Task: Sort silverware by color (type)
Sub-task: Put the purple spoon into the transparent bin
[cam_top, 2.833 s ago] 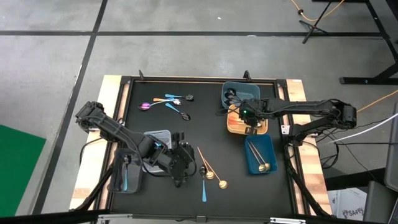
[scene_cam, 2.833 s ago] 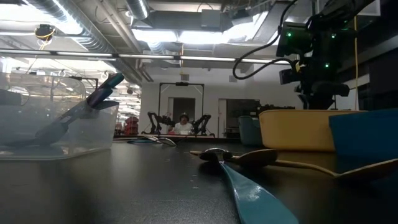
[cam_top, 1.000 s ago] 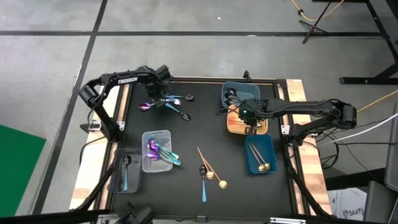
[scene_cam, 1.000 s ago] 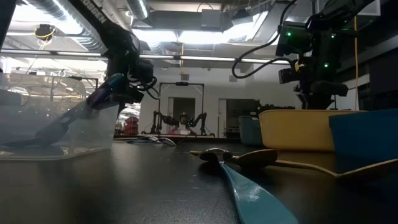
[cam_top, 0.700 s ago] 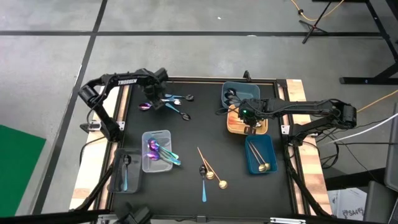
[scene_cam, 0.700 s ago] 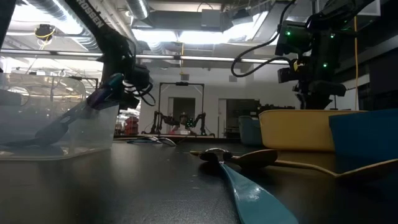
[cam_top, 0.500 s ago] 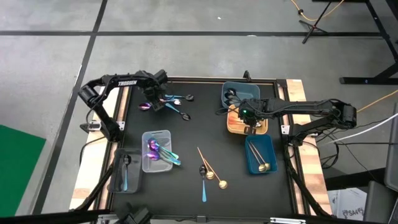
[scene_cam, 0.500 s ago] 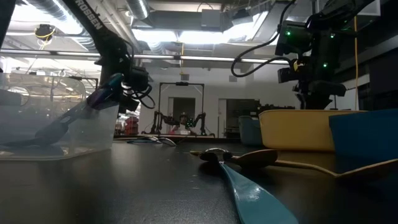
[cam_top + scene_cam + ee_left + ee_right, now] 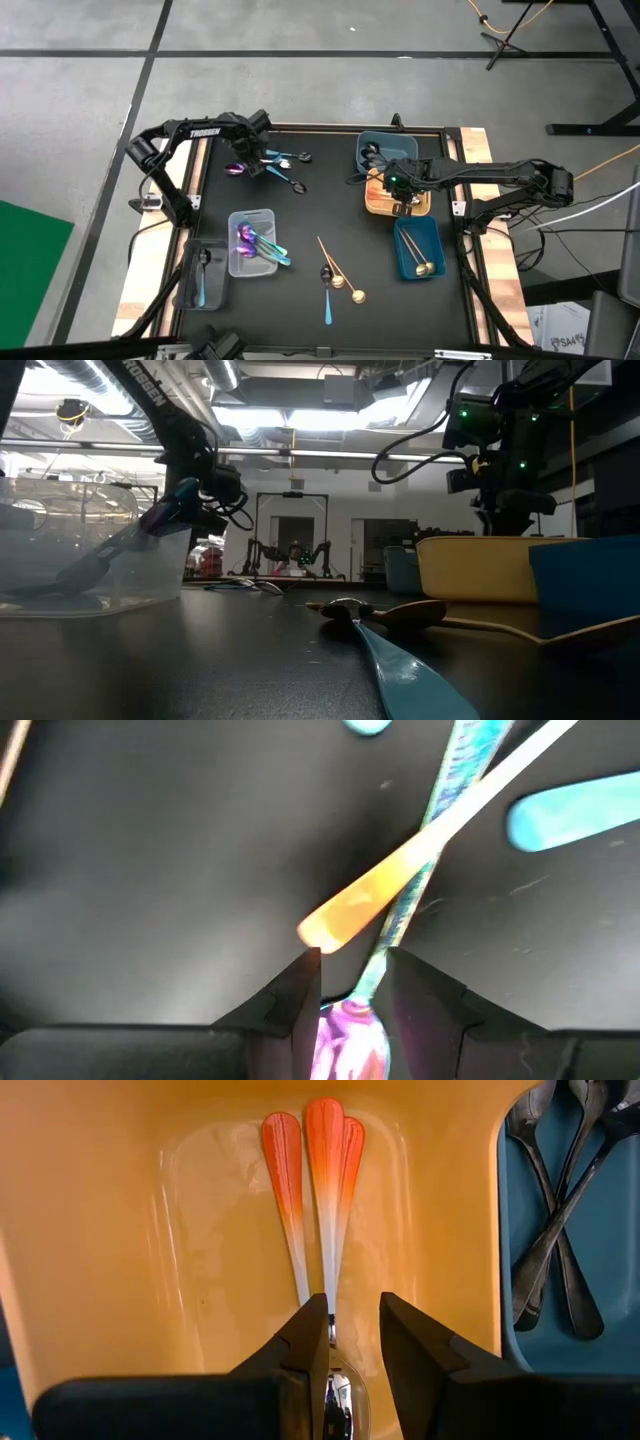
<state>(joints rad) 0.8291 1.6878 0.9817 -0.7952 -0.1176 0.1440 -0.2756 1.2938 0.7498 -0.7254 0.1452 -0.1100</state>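
The purple spoon goes into the clear tray of purple spoons, so my left gripper next needs to pick it up by its neck [image 9: 368, 985].
My left gripper [image 9: 246, 160] is open at the far left of the table, over a loose cluster of spoons. In the left wrist view its fingers [image 9: 350, 1005] stand on either side of an iridescent purple spoon [image 9: 352, 1038], whose bowl [image 9: 235, 170] lies on the mat. An orange-handled spoon [image 9: 362, 902] crosses over this spoon's handle. My right gripper [image 9: 403, 203] is open above the yellow tray [image 9: 377, 205]. Its fingers [image 9: 352, 1350] straddle the bowl ends of three orange-handled spoons [image 9: 323, 1140] lying flat in the tray.
Teal spoons [image 9: 275, 160] and black spoons [image 9: 293, 182] lie beside the purple one. Near the front edge lie gold [image 9: 342, 276], black and teal spoons [image 9: 328, 306]. There is a clear tray of purple spoons [image 9: 252, 243], a small tray [image 9: 200, 278], a grey-blue bin [image 9: 375, 150] and a blue tray [image 9: 418, 250].
My left gripper has moved only slightly over the far spoon cluster, ending above the purple spoon. The spoons have not moved.
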